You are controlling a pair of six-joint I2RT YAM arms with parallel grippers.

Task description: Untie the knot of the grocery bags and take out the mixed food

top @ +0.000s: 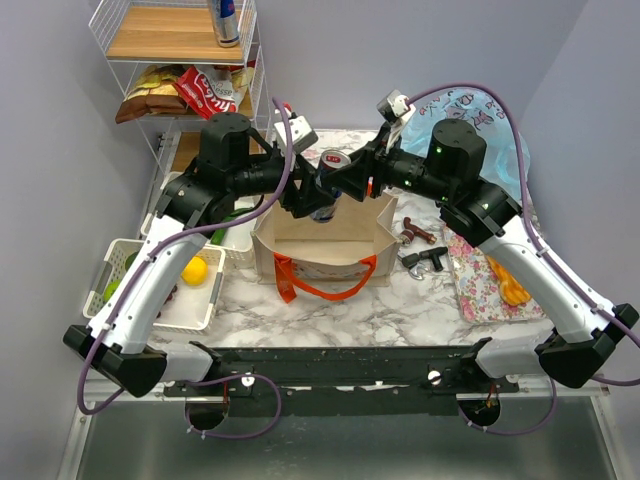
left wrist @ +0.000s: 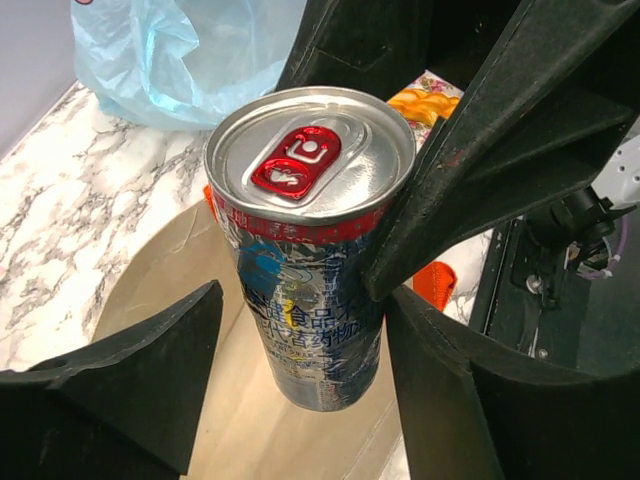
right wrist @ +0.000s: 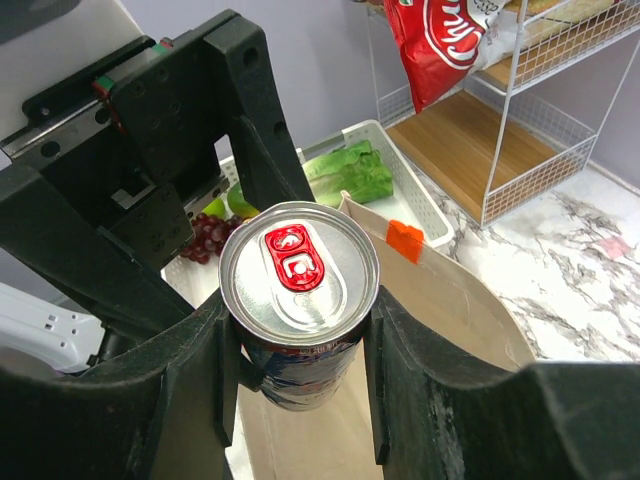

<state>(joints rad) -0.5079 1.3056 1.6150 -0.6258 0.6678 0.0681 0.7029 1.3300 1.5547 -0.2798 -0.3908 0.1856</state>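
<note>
The can's lower part is upright between my left gripper's fingers, ready to be caught.
A blue-silver drink can (top: 328,185) with a red tab hangs upright over the open beige canvas tote (top: 335,240), which has orange handles (top: 320,285). My right gripper (right wrist: 300,330) is shut on the can (right wrist: 298,275), one finger pressed on each side just under its rim. My left gripper (left wrist: 305,330) stands open around the lower part of the can (left wrist: 310,200), with a clear gap at its left finger (left wrist: 150,370). The light-blue plastic bag (top: 480,115) lies at the back right, but at the back left in the left wrist view (left wrist: 180,60).
A white basket (top: 115,260) at the left holds a yellow fruit (top: 195,270) and grapes (right wrist: 205,238), and a second one behind it lettuce (right wrist: 350,172). The wire shelf (top: 255,70) behind holds snack packets (top: 205,90) and another can (top: 226,20). Metal tools (top: 420,250) and a floral tray (top: 480,290) lie to the right.
</note>
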